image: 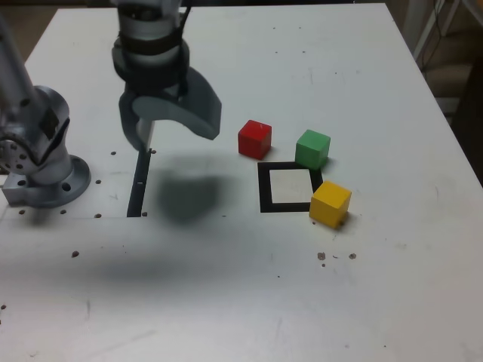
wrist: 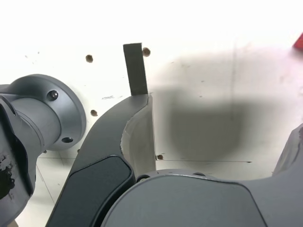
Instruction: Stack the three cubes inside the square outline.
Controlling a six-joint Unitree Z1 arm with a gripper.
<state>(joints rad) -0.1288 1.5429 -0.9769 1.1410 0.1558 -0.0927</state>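
I will next grab the red cube (image: 254, 139) by its opposite sides, and it will then start the stack inside the square outline (image: 264, 188).
The red cube (image: 254, 139), green cube (image: 312, 148) and yellow cube (image: 330, 204) each rest separately on the white table, close around the square outline (image: 264, 188). The red one is behind its far left corner, the green behind its far right corner, and the yellow at its near right corner. Nothing stands on the outline's white centre. My gripper (image: 172, 127) hangs open and empty above the table, well to the exterior view's left of the cubes. In the wrist view the open gripper (wrist: 222, 118) holds nothing, and a sliver of the red cube (wrist: 299, 41) shows at the edge.
A straight black tape strip (image: 139, 185) lies under the gripper, also seen as the tape strip (wrist: 135, 75) in the wrist view. The arm's base (image: 45, 177) is bolted at the exterior view's left. Small holes dot the table (image: 339, 302).
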